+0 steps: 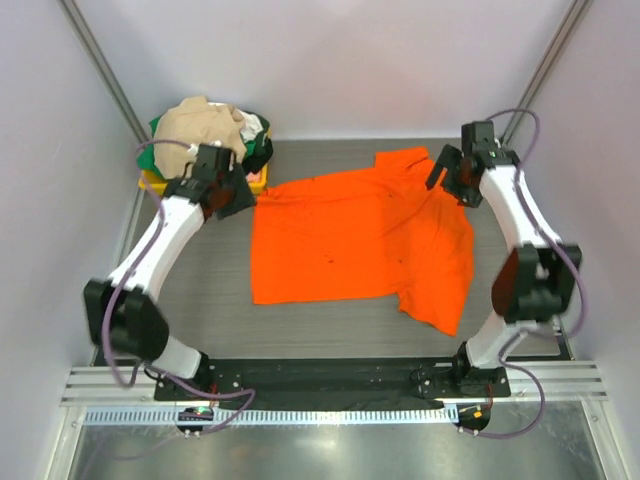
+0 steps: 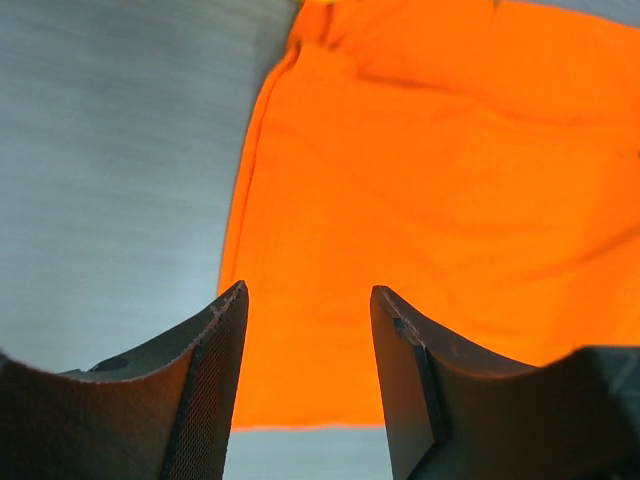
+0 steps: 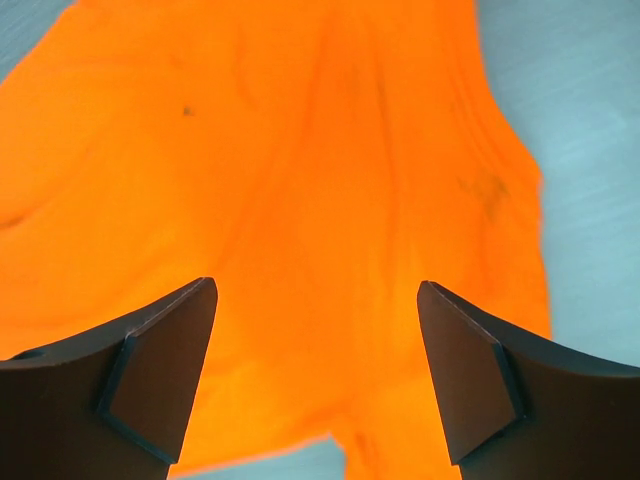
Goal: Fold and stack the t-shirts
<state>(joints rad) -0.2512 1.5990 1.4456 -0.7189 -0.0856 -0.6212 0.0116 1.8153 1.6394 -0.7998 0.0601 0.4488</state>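
Next, my right gripper grabs the orange t-shirt (image 1: 355,240) by the near sleeve's hem (image 1: 430,319), to fold that near side of the t-shirt over its body.
An orange t-shirt (image 1: 355,240) lies spread on the grey table, wrinkled along its right side. My left gripper (image 1: 232,192) hovers open and empty over the shirt's far left corner; in the left wrist view the orange cloth (image 2: 420,180) fills the gap between the fingers (image 2: 215,380). My right gripper (image 1: 447,175) hovers open and empty over the shirt's far right part; the right wrist view shows the orange cloth (image 3: 300,180) below it. A heap of beige (image 1: 200,125), dark green, white and black shirts sits at the far left.
A yellow bin (image 1: 160,182) holds the heap at the far left corner, just behind my left gripper. Pale walls close in the table on the left, far and right sides. Bare grey table (image 1: 200,290) shows left of the shirt.
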